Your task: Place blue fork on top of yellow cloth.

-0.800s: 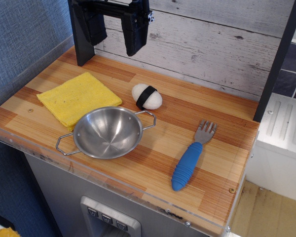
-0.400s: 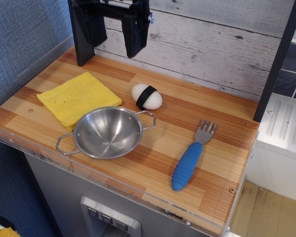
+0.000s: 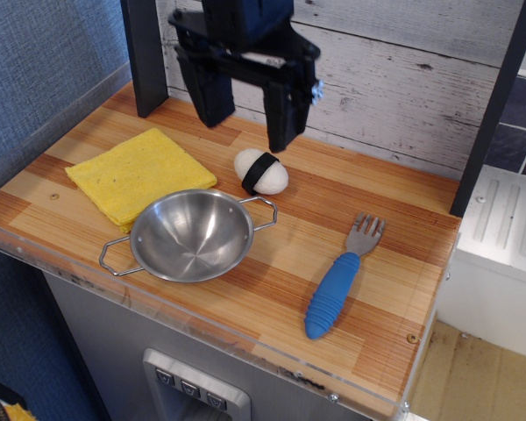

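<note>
The blue fork needs to go on the yellow cloth [image 3: 140,174]. My gripper should grab the fork by its blue ribbed handle [image 3: 335,289] next.
The blue fork [image 3: 337,282] lies flat on the wooden counter at the right, blue ribbed handle toward the front edge, grey tines pointing back. The yellow cloth [image 3: 140,174] lies flat and folded at the left of the counter. My gripper [image 3: 245,123] hangs above the back middle of the counter, over the white toy, with its two black fingers [image 3: 281,114] spread apart and nothing between them. It is well left of and behind the fork and right of the cloth.
A steel bowl with wire handles [image 3: 191,234] sits in front of the cloth, overlapping its near corner. A white egg-shaped toy with a black band [image 3: 260,172] lies behind the bowl. A dark post [image 3: 144,61] stands at the back left, another [image 3: 491,114] at the right edge.
The gripper has moved right and lower, from the back left corner to above the white toy. The fork, cloth, bowl and toy have not moved.
</note>
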You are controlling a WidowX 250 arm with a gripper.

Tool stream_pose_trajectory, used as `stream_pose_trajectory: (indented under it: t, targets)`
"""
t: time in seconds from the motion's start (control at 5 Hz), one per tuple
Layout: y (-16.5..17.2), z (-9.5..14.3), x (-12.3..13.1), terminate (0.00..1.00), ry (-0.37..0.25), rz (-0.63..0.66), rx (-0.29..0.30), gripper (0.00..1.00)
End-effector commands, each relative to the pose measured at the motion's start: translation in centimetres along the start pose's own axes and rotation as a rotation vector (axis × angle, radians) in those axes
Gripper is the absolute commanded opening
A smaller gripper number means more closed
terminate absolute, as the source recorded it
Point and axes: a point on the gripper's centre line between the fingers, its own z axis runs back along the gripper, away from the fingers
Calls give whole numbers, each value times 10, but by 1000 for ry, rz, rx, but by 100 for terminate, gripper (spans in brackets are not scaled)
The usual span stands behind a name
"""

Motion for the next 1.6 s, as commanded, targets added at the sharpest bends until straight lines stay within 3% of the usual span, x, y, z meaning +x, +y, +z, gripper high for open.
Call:
stream_pose_trajectory:
  t: [0.0, 0.2, 0.4, 0.6, 1.0, 1.4]
  targets:
    - [-34, -24, -4, 0, -43, -49, 8, 100]
    - [-45, -47, 1, 0, -9, -67, 0, 100]
    - [-61, -69, 4, 0, 28, -49, 31, 100]
    - [-81, -96, 6, 0, 23, 14, 14, 100]
    - [-80, -114, 2, 0, 20, 100, 68, 100]
    - [-59, -113, -1, 0, 26, 159, 140, 100]
